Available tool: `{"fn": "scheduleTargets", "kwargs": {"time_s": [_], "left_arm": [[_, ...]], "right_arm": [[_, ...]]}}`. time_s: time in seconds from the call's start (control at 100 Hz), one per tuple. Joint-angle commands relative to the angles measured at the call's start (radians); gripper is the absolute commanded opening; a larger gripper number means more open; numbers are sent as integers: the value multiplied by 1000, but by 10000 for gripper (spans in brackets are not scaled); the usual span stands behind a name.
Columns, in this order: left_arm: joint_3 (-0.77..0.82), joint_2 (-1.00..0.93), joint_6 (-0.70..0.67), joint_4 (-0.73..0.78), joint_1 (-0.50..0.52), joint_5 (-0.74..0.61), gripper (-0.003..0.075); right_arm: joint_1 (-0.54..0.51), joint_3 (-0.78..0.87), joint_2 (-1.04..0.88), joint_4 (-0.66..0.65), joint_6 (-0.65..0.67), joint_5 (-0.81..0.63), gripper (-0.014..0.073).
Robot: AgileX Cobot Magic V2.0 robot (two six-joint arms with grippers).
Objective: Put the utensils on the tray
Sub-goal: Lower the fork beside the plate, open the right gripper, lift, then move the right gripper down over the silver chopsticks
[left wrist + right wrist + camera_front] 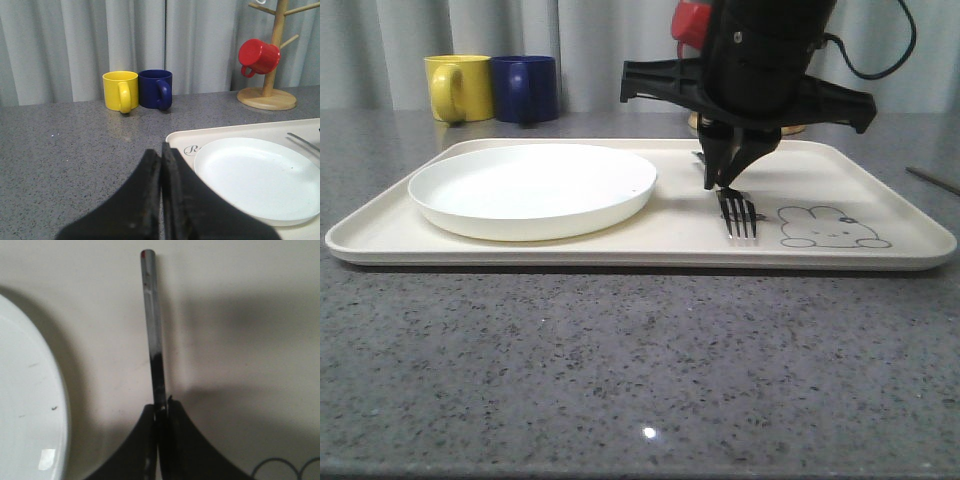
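My right gripper should open now, because the fork's teeth rest on the cream tray beside the rabbit drawing and the fork would lie there.
The cream tray [620,238] lies across the grey table with the white plate [533,187] on its left half. My right gripper [723,183] points down over the tray's right half, shut on the handle of the silver fork [738,215]. The fork's tines rest on the tray beside the rabbit drawing [830,227]. In the right wrist view the fork handle [152,315] runs out from the shut right gripper [162,412] over the tray [240,340], with the plate [25,405] alongside. My left gripper [161,150] is shut with nothing in it, near the tray's corner [180,137] and the plate [255,175].
A yellow mug [458,87] and a blue mug [525,87] stand behind the tray at the back left. A red mug [257,56] hangs on a wooden mug stand [267,97] at the back right. A slim metal piece [932,178] lies on the table right of the tray.
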Motion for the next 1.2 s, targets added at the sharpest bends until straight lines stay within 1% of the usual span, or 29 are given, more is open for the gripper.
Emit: {"fn": "scheduleTargets", "kwargs": {"time_s": [0.0,0.12,0.21,0.26,0.33,0.38,0.4,0.41,0.42,0.45,0.51,0.74,0.8,0.98,1.19], "left_arm": [[-27,7,2,-5,-8,-83,-18],[-27,7,2,-5,-8,-83,-18],[-27,7,2,-5,-8,-83,-18],[-27,7,2,-5,-8,-83,-18],[-27,7,2,-5,-8,-83,-18],[-27,7,2,-5,-8,-83,-18],[-27,7,2,-5,-8,-83,-18],[-27,7,2,-5,-8,-83,-18],[-27,7,2,-5,-8,-83,-18],[-27,7,2,-5,-8,-83,-18],[-27,7,2,-5,-8,-83,-18],[-27,7,2,-5,-8,-83,-18],[-27,7,2,-5,-8,-83,-18],[-27,7,2,-5,-8,-83,-18],[-27,7,2,-5,-8,-83,-18]], "right_arm": [[-1,-38,-29,-35,6,-44,-55],[-1,-38,-20,-31,6,-42,-50],[-1,-38,-20,-31,6,-42,3],[-1,-38,-20,-31,6,-42,57],[-1,-38,-20,-31,6,-40,162],[-1,-38,-22,-31,6,-37,256],[-1,-38,-22,-31,6,-35,279],[-1,-38,-23,-31,6,-34,312],[-1,-38,-25,-31,6,-34,312],[-1,-38,-28,-31,6,-32,360],[-1,-38,-40,-33,-1,-31,409],[-1,-38,-130,-67,-10,-23,416],[-6,-38,-162,-74,-36,-7,416],[-76,-38,-264,-68,-220,68,416],[-243,-36,-345,27,-503,173,416]]}}
